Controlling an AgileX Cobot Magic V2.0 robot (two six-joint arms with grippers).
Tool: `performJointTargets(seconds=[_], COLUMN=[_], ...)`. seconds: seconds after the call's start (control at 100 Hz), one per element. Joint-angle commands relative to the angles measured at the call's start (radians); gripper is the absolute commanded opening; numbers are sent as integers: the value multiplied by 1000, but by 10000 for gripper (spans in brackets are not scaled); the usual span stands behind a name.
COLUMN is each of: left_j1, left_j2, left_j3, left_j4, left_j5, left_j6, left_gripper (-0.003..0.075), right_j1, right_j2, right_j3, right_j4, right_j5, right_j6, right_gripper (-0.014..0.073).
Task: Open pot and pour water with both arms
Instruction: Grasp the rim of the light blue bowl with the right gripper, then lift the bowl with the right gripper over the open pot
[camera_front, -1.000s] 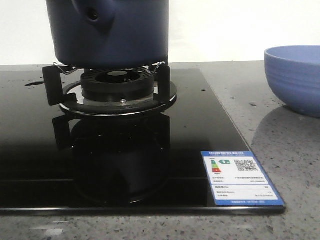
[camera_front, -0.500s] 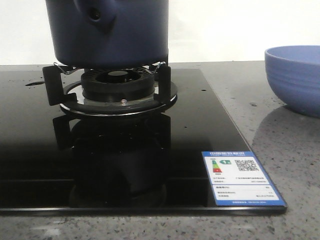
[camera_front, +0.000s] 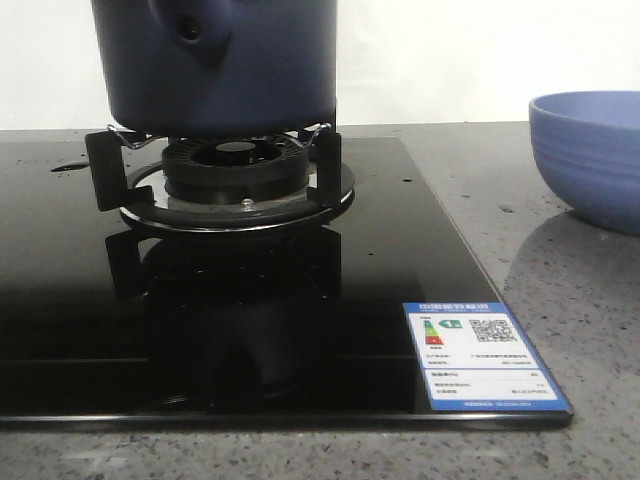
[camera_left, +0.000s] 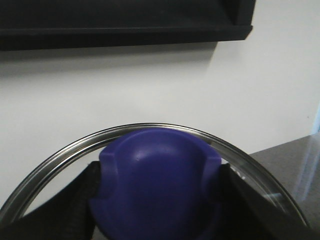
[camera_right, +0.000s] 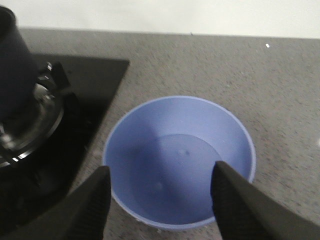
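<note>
My right gripper grabs the bowl by its thin rim (camera_right: 252, 156) next, since the bowl spreads wider than the gap between my open fingers.
The dark navy pot (camera_front: 222, 65) stands on the burner grate (camera_front: 230, 175) of the black glass stove; its side stub with the round hole (camera_front: 190, 32) faces me. Its edge also shows in the right wrist view (camera_right: 12, 70). In the left wrist view my left gripper (camera_left: 157, 200) is shut on the purple knob (camera_left: 157, 185) of a glass lid with a steel rim (camera_left: 65, 152), held up with a white wall behind it. My right gripper (camera_right: 160, 192) is open and empty above the periwinkle bowl (camera_right: 179, 160). Neither gripper shows in the front view.
The periwinkle ribbed bowl (camera_front: 590, 155) stands on the grey speckled counter (camera_front: 560, 290) to the right of the stove. An energy label (camera_front: 485, 355) is stuck on the stove's front right corner. A dark shelf (camera_left: 125, 20) hangs on the wall.
The dark reflection on the stove glass in front of the burner has shifted and shrunk a little. The pot and bowl have not moved.
</note>
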Motion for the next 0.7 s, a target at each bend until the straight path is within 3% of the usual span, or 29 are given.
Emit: performJointTargets(seconds=[0.0, 0.37, 0.58, 0.69], left_j1=[45, 209, 243, 244], left_j2=[-44, -58, -58, -58], left_j3=[-36, -36, -36, -36], left_j4=[-9, -9, -9, -8], left_j5=[-60, -1, -1, -1], left_j6=[-3, -3, -3, -3], left_gripper=[315, 315, 315, 315], right_j1=[-15, -154, -235, -279], right_j2=[87, 463, 602, 643], right_j3=[-119, -434, -459, -459], right_j4=[-53, -69, 61, 68], right_j5=[43, 245, 315, 324], right_j6=[-12, -12, -97, -102], right_gripper=[398, 398, 398, 398])
